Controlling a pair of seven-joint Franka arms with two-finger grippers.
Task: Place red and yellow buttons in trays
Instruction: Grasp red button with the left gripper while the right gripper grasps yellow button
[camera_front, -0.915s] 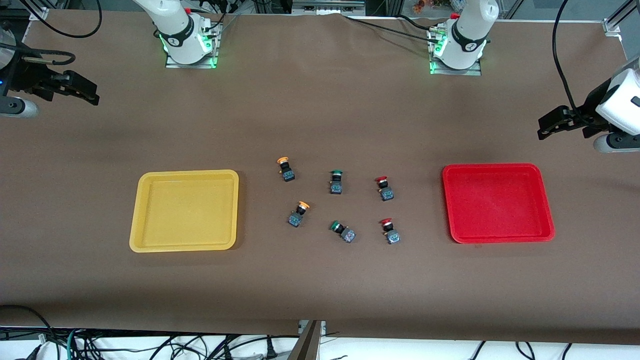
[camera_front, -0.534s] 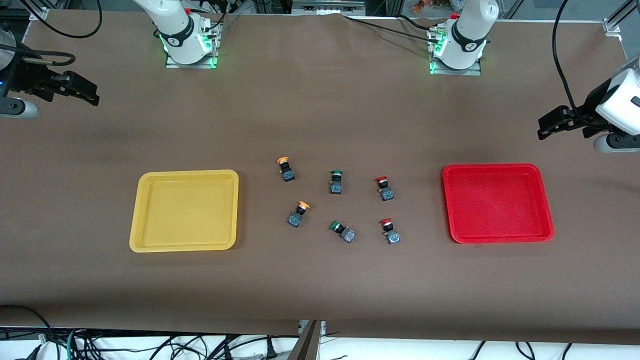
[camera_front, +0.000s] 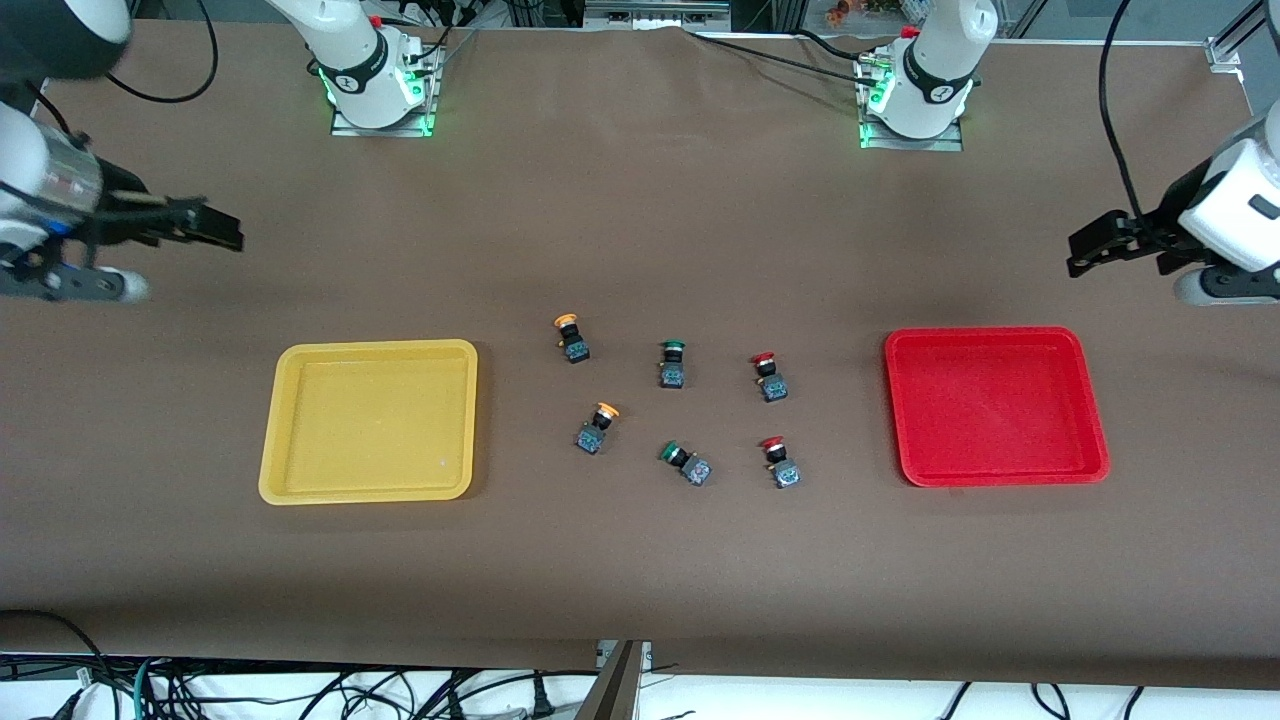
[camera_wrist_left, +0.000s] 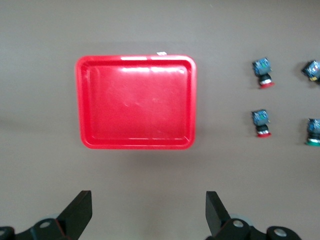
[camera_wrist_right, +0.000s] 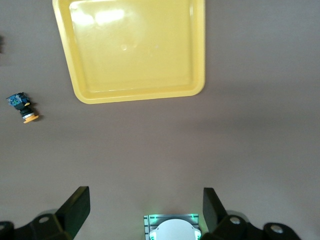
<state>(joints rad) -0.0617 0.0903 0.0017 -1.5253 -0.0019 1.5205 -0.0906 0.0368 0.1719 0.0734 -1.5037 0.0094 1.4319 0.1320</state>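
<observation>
The black body (camera_front: 776, 454) of the red-capped button is the part my left gripper needs to pick it up by next, to place a red button in the red tray (camera_front: 995, 405).
Two yellow-capped buttons (camera_front: 570, 337) (camera_front: 597, 427) lie beside the empty yellow tray (camera_front: 368, 420). Two red-capped buttons (camera_front: 768, 376) (camera_front: 780, 462) lie beside the empty red tray (camera_front: 995, 405). My right gripper (camera_front: 205, 228) is open and empty over bare cloth at the right arm's end. Its wrist view shows its fingertips apart (camera_wrist_right: 145, 207), the yellow tray (camera_wrist_right: 132, 47) and one yellow button (camera_wrist_right: 22, 107). My left gripper (camera_front: 1090, 245) is open and empty over bare cloth at the left arm's end. Its wrist view (camera_wrist_left: 148, 210) shows the red tray (camera_wrist_left: 136, 102) and both red buttons (camera_wrist_left: 262, 72) (camera_wrist_left: 261, 122).
Two green-capped buttons (camera_front: 672, 364) (camera_front: 686, 462) lie between the yellow and red ones. The two arm bases (camera_front: 375, 85) (camera_front: 915, 95) stand on the brown cloth farthest from the front camera. The right arm's base (camera_wrist_right: 172, 227) shows in the right wrist view.
My right gripper has swung in from the table's end toward the yellow tray. My left gripper has shifted slightly toward the table's middle. The buttons and trays have not moved.
</observation>
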